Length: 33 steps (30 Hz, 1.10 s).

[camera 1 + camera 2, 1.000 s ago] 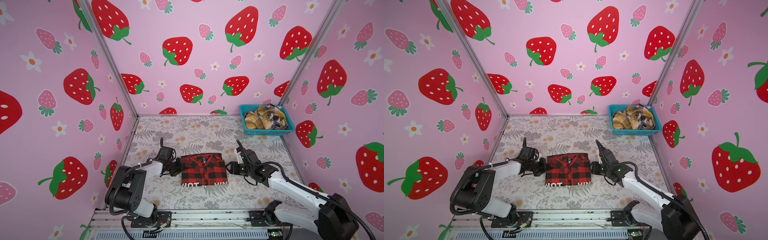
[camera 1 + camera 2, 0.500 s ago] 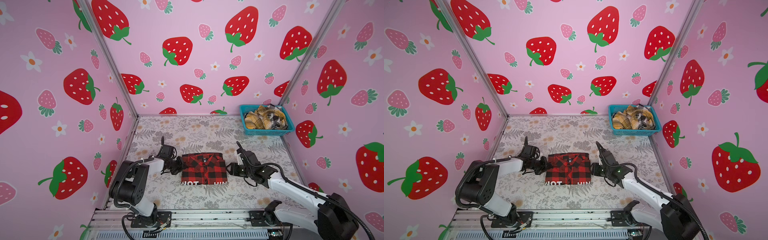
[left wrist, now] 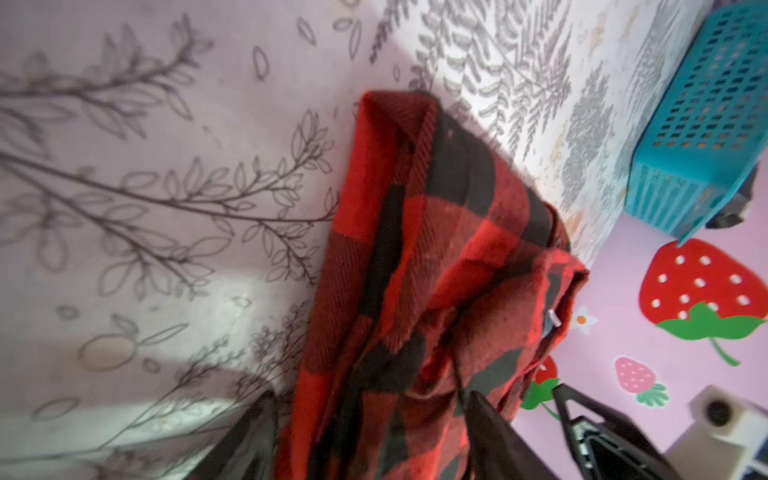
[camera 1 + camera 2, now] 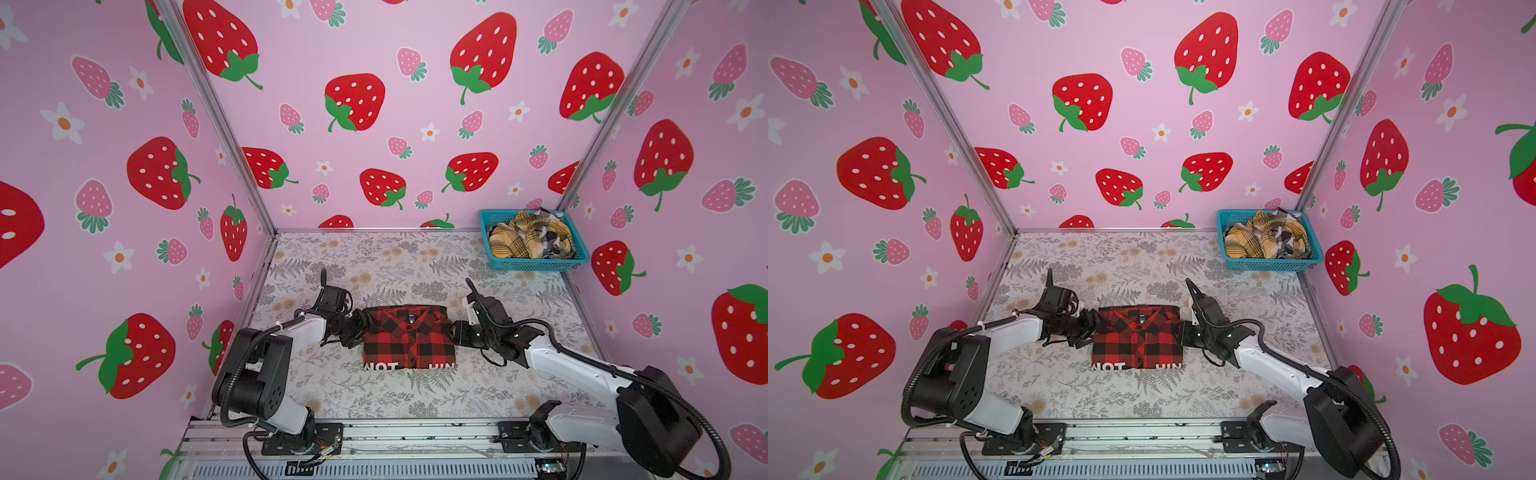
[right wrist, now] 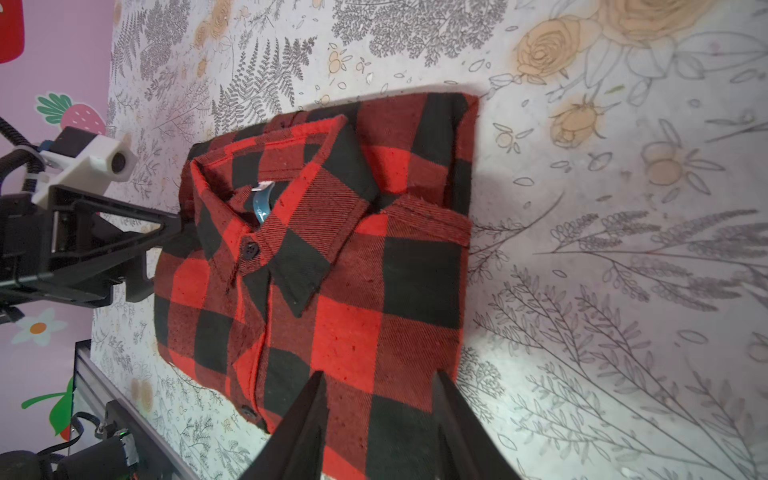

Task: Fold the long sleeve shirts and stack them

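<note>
The cloth [image 5: 332, 249] is still below my spread fingers, so my left gripper needs to go down first and then close on the shirt's bunched edge [image 5: 172, 254].
The red-and-black long sleeve shirt [image 4: 409, 340] [image 4: 1138, 343] lies folded flat in the middle of the table, collar toward the back and white lettering at its front hem. My left gripper [image 4: 359, 328] [image 4: 1090, 330] is at its left edge. In the left wrist view that gripper [image 3: 370, 399] stands open, with the shirt's [image 3: 436, 249] bunched edge between the spread fingers. My right gripper [image 4: 455, 332] [image 5: 380, 378] is at the right edge, open about halfway, its fingers lying over the flat cloth [image 5: 332, 249].
A teal mesh basket [image 4: 536, 264] [image 4: 1266, 264] stands in the back right corner. It holds a crumpled mustard-yellow plaid shirt [image 4: 515, 241] and a black-white plaid one [image 4: 552, 241]. Pink strawberry walls close in three sides; a metal rail runs along the front.
My left gripper has gone from shut to open at the shirt's left edge, letting the cloth go. The right arm has moved a little left, toward the shirt, and the shirt has shifted slightly.
</note>
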Tool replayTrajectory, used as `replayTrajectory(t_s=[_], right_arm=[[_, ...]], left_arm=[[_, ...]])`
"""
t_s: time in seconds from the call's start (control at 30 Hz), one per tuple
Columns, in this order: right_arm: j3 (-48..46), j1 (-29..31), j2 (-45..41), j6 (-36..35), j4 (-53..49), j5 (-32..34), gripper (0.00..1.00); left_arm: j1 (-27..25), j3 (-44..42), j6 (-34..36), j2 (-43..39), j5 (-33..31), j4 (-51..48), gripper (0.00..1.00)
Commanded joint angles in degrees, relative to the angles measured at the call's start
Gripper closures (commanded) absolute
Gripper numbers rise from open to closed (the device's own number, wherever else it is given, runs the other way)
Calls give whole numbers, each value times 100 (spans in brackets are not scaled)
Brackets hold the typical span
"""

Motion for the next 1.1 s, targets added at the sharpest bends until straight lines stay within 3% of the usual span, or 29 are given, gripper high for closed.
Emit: replayTrajectory(t_s=[0.0,0.13,0.37,0.53,0.6,0.7,1.07], right_arm=[[380,71,227,-99,13,-62,57],[488,93,285,-151,57,-78,57],[524,106,470,-143,124,-149,57],[502,102,602,-87,233,-217,57],[510,106,620,-75,231,-227,58],[512,102,570,-97,162,-156,57],[631,104,637,-153,75,-34,58]], left_arm=[[16,-364,-132,-429,-141,-687,23],[4,-642,-337,-702,-44,-469,25],[-34,-637,-301,213,341,215,29],[-9,-671,-389,576,597,635,45],[-7,-647,-417,535,593,662,61],[-19,-662,-504,331,541,652,74],[-14,-454,-401,13,594,543,88]])
